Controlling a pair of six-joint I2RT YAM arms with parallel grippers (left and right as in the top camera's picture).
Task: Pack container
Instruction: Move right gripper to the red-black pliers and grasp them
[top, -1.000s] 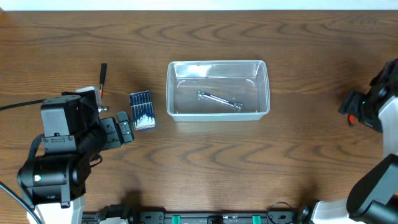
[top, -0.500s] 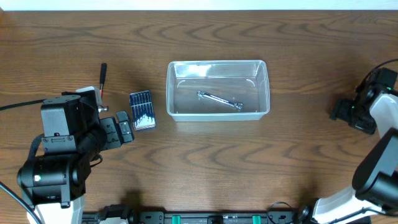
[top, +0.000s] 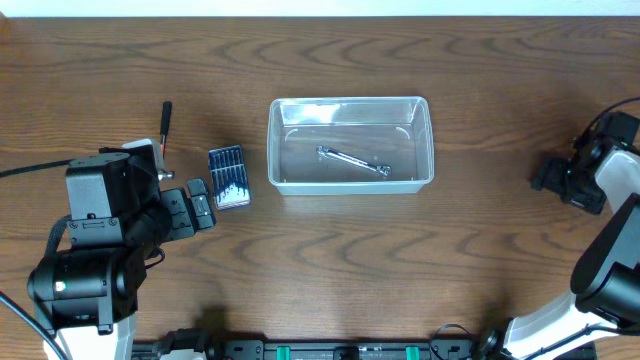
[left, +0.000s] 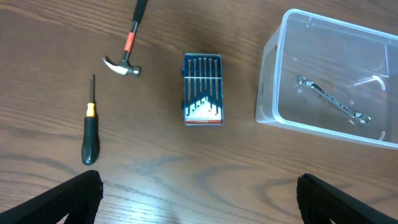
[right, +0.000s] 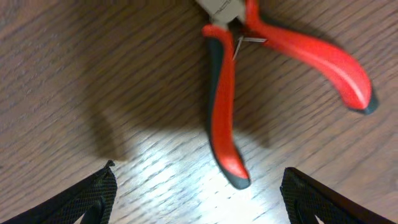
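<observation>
My right gripper moves toward the red handle's middle (right: 222, 111), before it closes on the pliers, since my fingers are around only the handle's rounded end (right: 239, 179).
The clear plastic container (top: 350, 145) sits at the table's centre with a metal wrench (top: 353, 161) lying in it; it also shows in the left wrist view (left: 329, 81). My left gripper (top: 200, 208) is open and empty, left of the container, near a blue case of screwdriver bits (top: 228, 177). My right gripper (top: 553, 180) is open at the far right, low over red-handled pliers (right: 261, 68) lying on the table; one handle tip lies between the fingers (right: 199, 199), untouched.
A hammer (left: 127, 43) and a black-handled screwdriver (left: 90, 134) lie left of the bit case (left: 202, 88). The hammer handle shows in the overhead view (top: 165, 125). Bare wood surrounds the container.
My right arm has swung left and down over the pliers, then nearly settled. The left arm and all tools on the left have not moved.
</observation>
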